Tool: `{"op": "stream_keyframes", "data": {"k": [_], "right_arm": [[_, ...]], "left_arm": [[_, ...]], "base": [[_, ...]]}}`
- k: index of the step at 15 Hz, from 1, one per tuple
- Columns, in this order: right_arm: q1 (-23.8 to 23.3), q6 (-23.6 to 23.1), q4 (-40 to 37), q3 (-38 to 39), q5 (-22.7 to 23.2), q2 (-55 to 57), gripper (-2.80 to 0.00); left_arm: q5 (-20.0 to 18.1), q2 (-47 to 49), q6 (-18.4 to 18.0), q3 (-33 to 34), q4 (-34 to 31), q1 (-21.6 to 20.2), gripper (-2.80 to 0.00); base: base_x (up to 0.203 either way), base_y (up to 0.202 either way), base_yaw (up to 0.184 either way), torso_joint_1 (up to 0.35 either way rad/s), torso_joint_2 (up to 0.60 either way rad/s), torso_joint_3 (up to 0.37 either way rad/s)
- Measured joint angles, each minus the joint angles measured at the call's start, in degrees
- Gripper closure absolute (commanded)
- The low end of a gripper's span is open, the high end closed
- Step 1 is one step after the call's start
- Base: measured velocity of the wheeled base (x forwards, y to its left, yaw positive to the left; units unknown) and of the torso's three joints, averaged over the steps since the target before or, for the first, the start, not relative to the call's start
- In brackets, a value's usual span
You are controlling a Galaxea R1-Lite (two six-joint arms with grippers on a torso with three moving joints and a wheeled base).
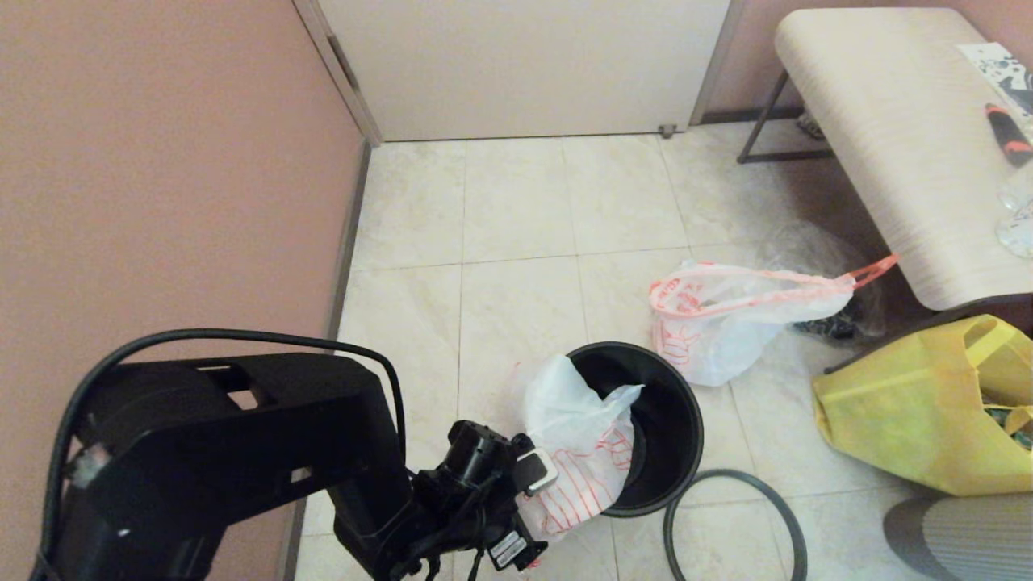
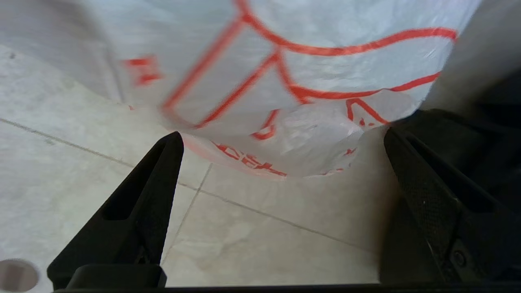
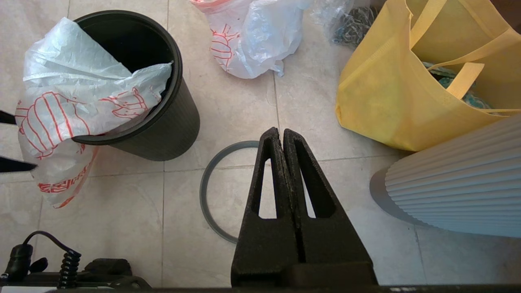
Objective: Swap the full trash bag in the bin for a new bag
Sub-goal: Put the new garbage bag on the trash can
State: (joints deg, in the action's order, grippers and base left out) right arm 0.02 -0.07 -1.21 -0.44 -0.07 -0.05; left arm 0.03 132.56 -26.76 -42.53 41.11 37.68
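Observation:
The new bag should be picked up next by its hanging hem (image 2: 273, 166) with my left gripper, so that it can line the black bin.
The black bin (image 1: 674, 440) (image 3: 163, 122) stands upright on the tiled floor. The new bag (image 1: 577, 436) (image 3: 77, 106), limp and white with orange-red drawing, hangs over the bin's left rim, partly inside and partly down the outside. My left gripper (image 2: 283, 136) is above the floor near the bin's left rim, open wide, and the bag's hem (image 2: 244, 159) hangs just beyond its fingertips without being held. The grey rim ring (image 1: 734, 516) (image 3: 206, 191) lies flat on the floor at the bin's near right. My right gripper (image 3: 281, 134) hovers shut and empty above the ring.
The bulging matching bag (image 1: 726, 323) (image 3: 252, 40) lies on the floor behind the bin to the right. A yellow bag (image 1: 920, 403) (image 3: 399, 85) and a white ribbed object (image 3: 460, 183) stand at the right, in front of a bench (image 1: 896, 137). A pink wall (image 1: 161, 177) runs along the left.

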Motion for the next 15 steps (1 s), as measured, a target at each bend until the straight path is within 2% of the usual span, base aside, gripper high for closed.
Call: {"op": "stream_keyframes", "data": {"k": [5,8,9,10,15], "right_arm": [[0.0,0.0,0.0,0.0,0.0,0.0,0.0],[0.0,0.0,0.0,0.0,0.0,0.0,0.0],[0.0,0.0,0.0,0.0,0.0,0.0,0.0],[0.0,0.0,0.0,0.0,0.0,0.0,0.0],[0.0,0.0,0.0,0.0,0.0,0.0,0.0]], "left_arm": [[9.4,6.9,-0.2,-1.0,10.6,2.3,-2.8],[10.0,9.4,-0.1,-1.9,14.6,2.4,-2.8],[9.9,9.9,-0.1,-2.0,14.7,2.4,-0.41],[9.9,10.2,0.0,-2.1,14.8,2.5,0.0],[8.4,10.7,0.0,-2.1,14.7,2.3,0.0]], "base": [[0.0,0.0,0.0,0.0,0.0,0.0],[0.0,0.0,0.0,0.0,0.0,0.0],[0.0,0.0,0.0,0.0,0.0,0.0],[0.0,0.0,0.0,0.0,0.0,0.0],[0.0,0.0,0.0,0.0,0.0,0.0]]}}
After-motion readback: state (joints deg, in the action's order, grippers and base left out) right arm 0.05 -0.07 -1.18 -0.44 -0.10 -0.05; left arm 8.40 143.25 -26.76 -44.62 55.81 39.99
